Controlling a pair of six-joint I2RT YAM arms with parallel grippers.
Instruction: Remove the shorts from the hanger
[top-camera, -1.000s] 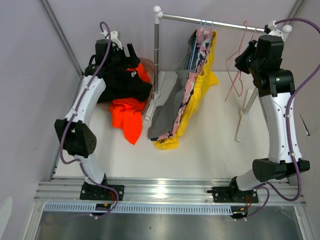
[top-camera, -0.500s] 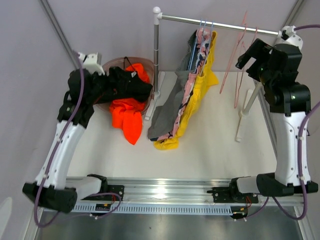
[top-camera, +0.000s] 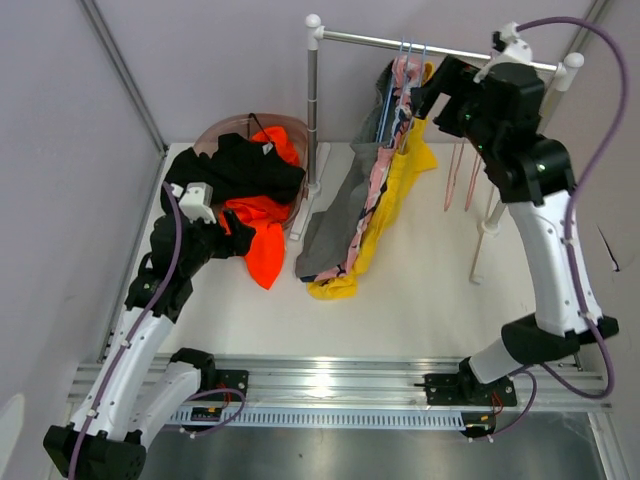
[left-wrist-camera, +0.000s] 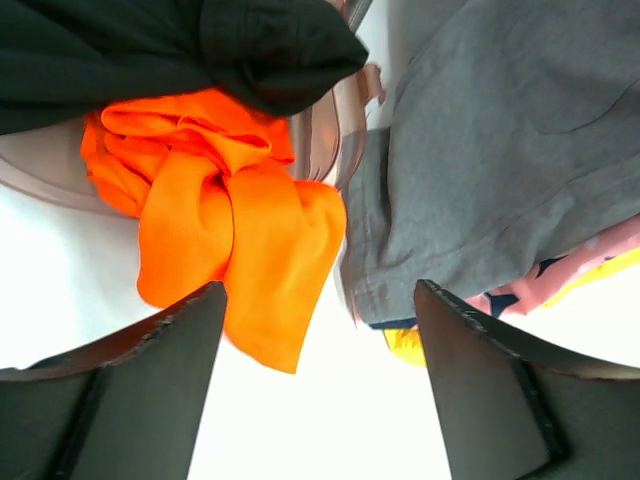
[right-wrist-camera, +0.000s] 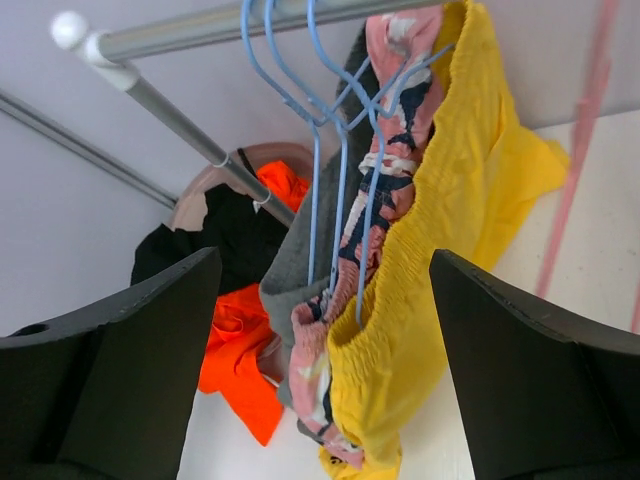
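My right gripper grips the yellow shorts' blue hanger by its near side arm next, which leaves the shorts free to be removed.
Yellow shorts (top-camera: 400, 190), pink patterned shorts (top-camera: 375, 195) and grey shorts (top-camera: 335, 225) hang on blue hangers (top-camera: 405, 50) from the rail (top-camera: 360, 38), their hems resting on the table. My right gripper (top-camera: 432, 92) is open just right of these hangers. In the right wrist view, the right gripper (right-wrist-camera: 325, 258) frames the yellow shorts (right-wrist-camera: 450, 260), pink shorts (right-wrist-camera: 400, 150) and blue hangers (right-wrist-camera: 315, 110) without touching them. Black shorts (top-camera: 235, 165) and orange shorts (top-camera: 262, 245) lie in and over a basin. My left gripper (top-camera: 235, 238) (left-wrist-camera: 320, 295) is open and empty beside the orange shorts (left-wrist-camera: 230, 230).
The pinkish basin (top-camera: 215, 132) stands at the back left. Empty pink hangers (top-camera: 460, 175) dangle from the rail behind my right arm. The rack's post (top-camera: 313, 100) and its white feet (top-camera: 485, 240) stand on the table. Grey walls close in on both sides.
My left arm has pulled back from the basin toward the near side, leaving the black shorts there. My right arm has swung left from the pink hangers to the blue ones.
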